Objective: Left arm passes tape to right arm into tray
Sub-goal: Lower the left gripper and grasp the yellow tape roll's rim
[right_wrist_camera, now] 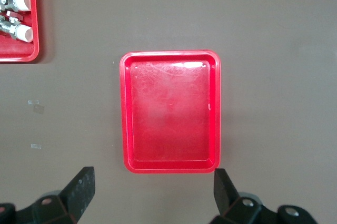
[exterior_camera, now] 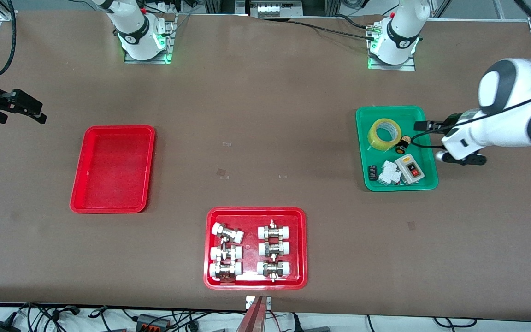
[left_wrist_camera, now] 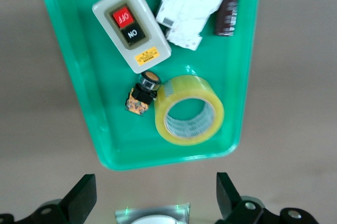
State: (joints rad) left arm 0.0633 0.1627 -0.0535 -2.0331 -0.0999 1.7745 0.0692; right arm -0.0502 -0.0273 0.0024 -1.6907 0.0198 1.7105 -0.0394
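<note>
The tape is round outside, but its open hole (exterior_camera: pixel 383 133) leaves facing sides, so the left gripper will grab the tape by its ring side (exterior_camera: pixel 396 127).
The yellow tape (exterior_camera: pixel 384 133) lies flat in a green tray (exterior_camera: pixel 362 152) at the left arm's end of the table; it also shows in the left wrist view (left_wrist_camera: pixel 189 111). My left gripper (exterior_camera: pixel 421 125) is open and empty, in the air beside the tape over the green tray's rim; in the left wrist view (left_wrist_camera: pixel 155 197) its jaws stand wide apart. The plain red tray (exterior_camera: pixel 113 168) lies empty toward the right arm's end and shows in the right wrist view (right_wrist_camera: pixel 169 119). My right gripper (exterior_camera: pixel 28 109) is open and empty, up over the table beside that tray (right_wrist_camera: pixel 152 192).
A second red tray (exterior_camera: pixel 210 249) with several white-capped metal fittings sits near the front camera, its corner in the right wrist view (right_wrist_camera: pixel 31 53). In the green tray with the tape are a grey ON/OFF switch box (exterior_camera: pixel 410 169), white breakers (exterior_camera: pixel 391 174) and a black push button (exterior_camera: pixel 403 145).
</note>
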